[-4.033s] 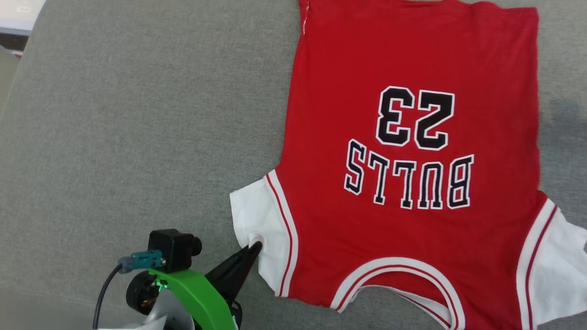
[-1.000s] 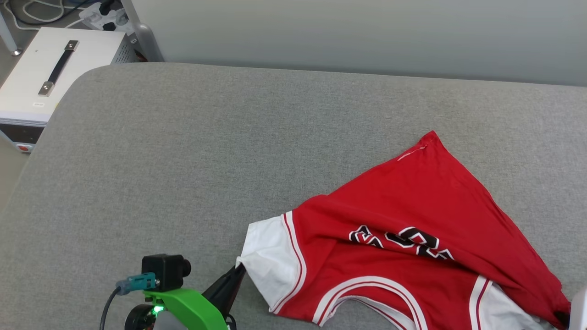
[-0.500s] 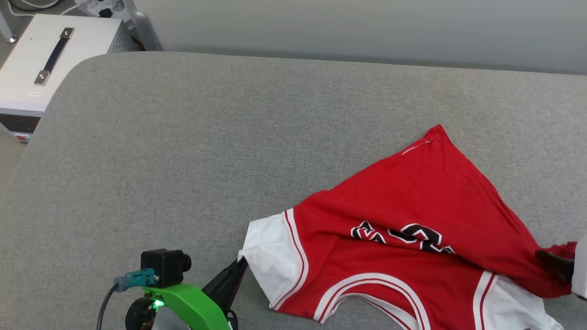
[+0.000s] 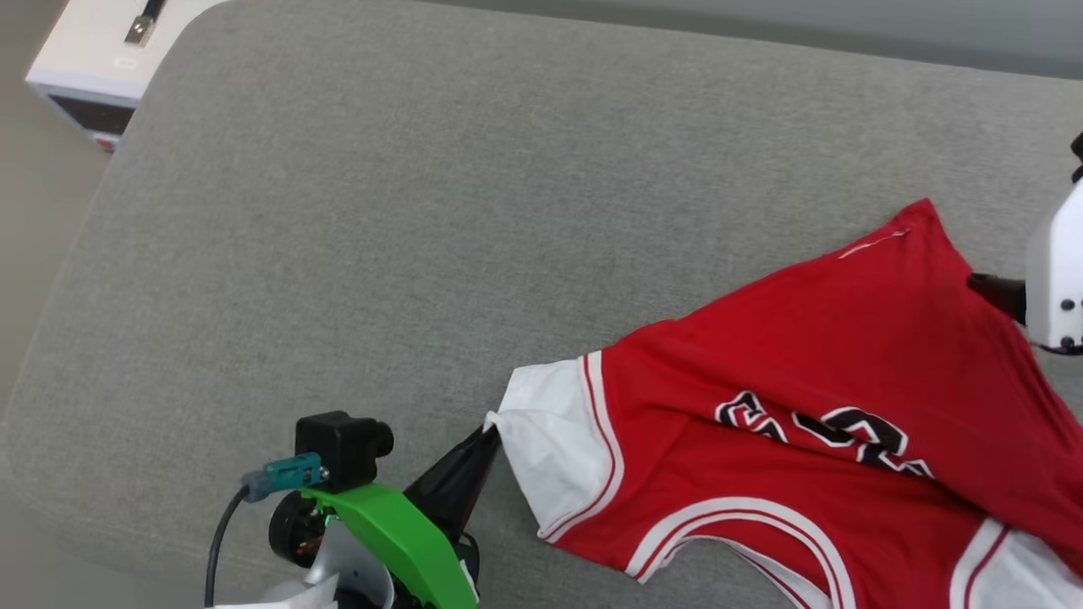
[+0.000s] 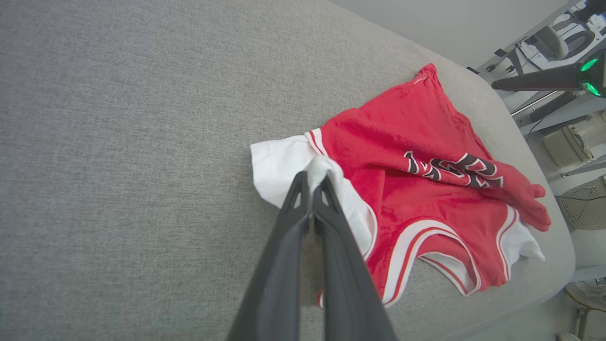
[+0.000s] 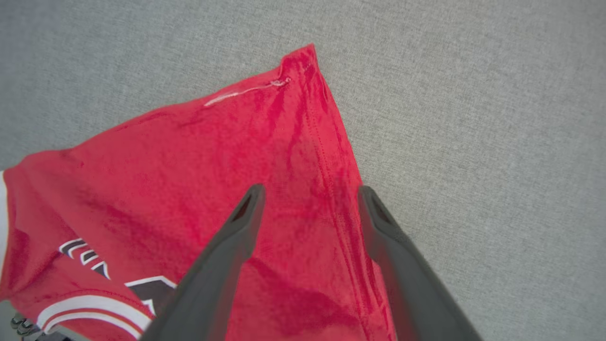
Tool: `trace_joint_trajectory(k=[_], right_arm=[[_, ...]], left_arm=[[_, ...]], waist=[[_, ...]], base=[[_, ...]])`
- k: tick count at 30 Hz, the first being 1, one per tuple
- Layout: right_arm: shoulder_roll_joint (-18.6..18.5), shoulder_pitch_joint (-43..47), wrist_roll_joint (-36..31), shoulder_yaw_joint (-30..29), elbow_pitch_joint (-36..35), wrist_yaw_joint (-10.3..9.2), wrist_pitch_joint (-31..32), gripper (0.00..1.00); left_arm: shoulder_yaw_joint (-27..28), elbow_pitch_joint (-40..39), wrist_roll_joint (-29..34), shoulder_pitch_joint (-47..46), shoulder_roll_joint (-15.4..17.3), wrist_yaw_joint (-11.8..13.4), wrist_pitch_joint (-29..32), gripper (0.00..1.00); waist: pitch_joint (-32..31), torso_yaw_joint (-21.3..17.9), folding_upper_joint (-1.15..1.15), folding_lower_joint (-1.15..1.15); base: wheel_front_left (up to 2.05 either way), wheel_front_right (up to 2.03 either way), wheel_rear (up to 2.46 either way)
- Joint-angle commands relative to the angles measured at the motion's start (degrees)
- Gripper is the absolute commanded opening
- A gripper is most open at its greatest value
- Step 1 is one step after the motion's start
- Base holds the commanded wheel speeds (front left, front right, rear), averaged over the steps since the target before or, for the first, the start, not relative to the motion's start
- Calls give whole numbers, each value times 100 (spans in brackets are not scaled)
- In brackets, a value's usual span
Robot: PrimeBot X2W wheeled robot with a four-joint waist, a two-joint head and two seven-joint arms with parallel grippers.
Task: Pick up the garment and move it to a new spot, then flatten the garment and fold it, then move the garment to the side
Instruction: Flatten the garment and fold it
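The garment's edge sticks out at its red hem corner (image 4: 921,211), while the garment's body (image 4: 822,335) lies slack. My right gripper should pick up the garment by that corner next.
The garment (image 4: 804,355), a red jersey with white sleeves, lies crumpled on the grey cushion (image 4: 338,211), its far part folded over so the black print is half hidden. My left gripper (image 4: 486,436) is shut on the edge of the near white sleeve (image 5: 284,163); the left wrist view shows the cloth bunched between its closed tips (image 5: 312,177). My right gripper (image 6: 310,189) is open and hovers above the red fabric (image 6: 213,156) near its far corner, holding nothing. In the head view, its dark finger (image 4: 994,292) pokes in from the right edge.
A white box (image 4: 93,51) with a dark handle stands off the cushion's far left corner. The cushion's rounded edge runs down the left side. Beyond the cushion's right end there is office clutter (image 5: 568,142).
My right gripper has opened, letting go of the red hem, and moved toward the garment's far corner. The left gripper keeps its hold on the sleeve. The head camera has shifted.
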Motion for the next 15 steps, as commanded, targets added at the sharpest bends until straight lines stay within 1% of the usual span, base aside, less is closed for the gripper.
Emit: trace_joint_trajectory(k=[1, 5, 9, 15], right_arm=[[2, -149, -85, 7, 143, -5, 44, 100], [-70, -499, -331, -21, 635, -5, 41, 100], [-160, -727, -535, -23, 970, -5, -15, 100], [-312, -782, -809, 64, 1397, -5, -154, 100]], left_arm=[[-12, 26, 34, -118, -50, -50, -34, 0], [-86, 80, 49, -214, -161, -113, -76, 0], [-150, 135, 67, -293, -245, -172, -114, 0], [-216, 202, 79, -377, -335, -239, -162, 0]], waist=[[356, 375, 0, 0], [531, 587, 0, 0], [672, 745, 0, 0], [814, 902, 0, 0]], base=[[0, 0, 0], [0, 0, 0], [0, 0, 0], [0, 0, 0]])
